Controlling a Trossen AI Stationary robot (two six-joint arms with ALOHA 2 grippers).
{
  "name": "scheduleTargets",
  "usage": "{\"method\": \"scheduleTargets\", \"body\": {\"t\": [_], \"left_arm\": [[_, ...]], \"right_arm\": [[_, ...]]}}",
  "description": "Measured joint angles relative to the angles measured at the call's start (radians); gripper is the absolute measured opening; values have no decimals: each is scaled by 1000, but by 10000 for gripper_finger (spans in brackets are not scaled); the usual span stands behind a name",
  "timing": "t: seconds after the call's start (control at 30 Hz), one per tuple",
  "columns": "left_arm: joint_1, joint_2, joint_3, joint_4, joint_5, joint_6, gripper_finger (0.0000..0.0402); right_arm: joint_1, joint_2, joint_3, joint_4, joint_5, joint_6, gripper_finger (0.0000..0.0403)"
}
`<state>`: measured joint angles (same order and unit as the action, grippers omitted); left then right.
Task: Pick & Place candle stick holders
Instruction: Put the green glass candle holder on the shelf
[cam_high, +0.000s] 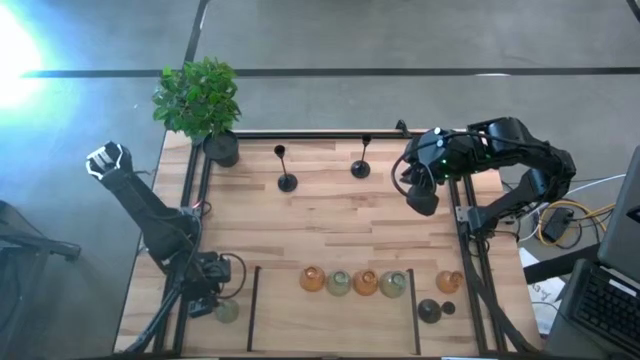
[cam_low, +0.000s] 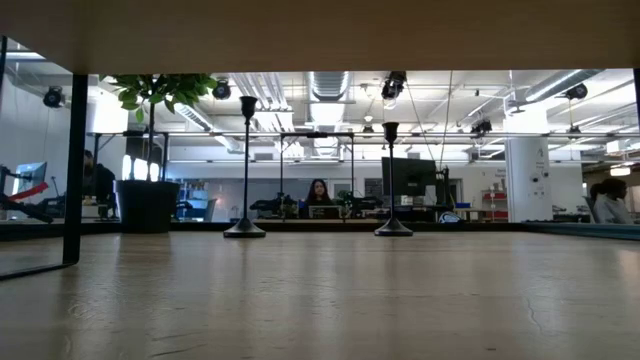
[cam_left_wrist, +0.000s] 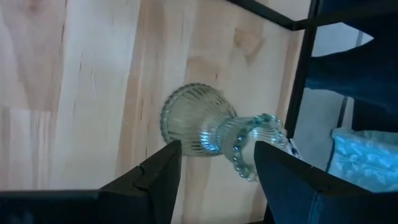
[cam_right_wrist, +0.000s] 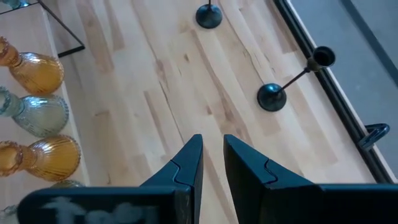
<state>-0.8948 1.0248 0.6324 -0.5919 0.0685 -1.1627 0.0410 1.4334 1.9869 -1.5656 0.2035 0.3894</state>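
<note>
The pale greenish-clear holder (cam_left_wrist: 205, 127) needs to go in the row of glass holders, so my left gripper will grab it by its beaded top rim (cam_left_wrist: 254, 148) next.
My left gripper (cam_high: 215, 300) is open at the table's near left corner, low over a pale greenish-clear ribbed glass holder (cam_left_wrist: 205, 127) that stands upright on its round base; its fingers stand on either side of the holder's beaded top rim. My right gripper (cam_right_wrist: 211, 162) is part open and empty, hovering above the table's far right (cam_high: 420, 195). Two black thin-stemmed holders (cam_high: 286, 180) (cam_high: 361, 168) stand on their round bases at the far middle. Amber and pale glass holders (cam_high: 352, 283) stand in a row near the front edge, with an amber one (cam_high: 449, 281) and two dark round ones (cam_high: 429, 311) to their right. My left gripper comes at the pale holder from above, pointing down, one finger on each side of its top rim (cam_left_wrist: 252, 146). I cannot tell whether a finger (cam_left_wrist: 280, 168) touches the rim. The holder stands on the table.
A black pot with a leafy green plant (cam_high: 200, 100) stands at the far left corner. Black frame rails (cam_high: 320, 134) run along the table's far edge and sides, and thin black bars (cam_high: 252, 305) stand near the front. Bare wood lies in the table's middle (cam_high: 330, 225).
</note>
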Motion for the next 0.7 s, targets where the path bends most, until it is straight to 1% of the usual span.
{"method": "scheduleTargets", "body": {"t": [0.3,0.43,0.6,0.7], "left_arm": [[0,0,-31,15,-1,-20,206],[0,4,-60,33,2,-39,194],[0,11,-76,75,5,-56,155],[2,9,-71,71,7,-76,108]], "right_arm": [[0,0,0,0,8,-5,56],[0,0,0,0,9,-6,56],[0,0,0,0,9,-7,56],[0,0,0,0,15,-8,56]]}}
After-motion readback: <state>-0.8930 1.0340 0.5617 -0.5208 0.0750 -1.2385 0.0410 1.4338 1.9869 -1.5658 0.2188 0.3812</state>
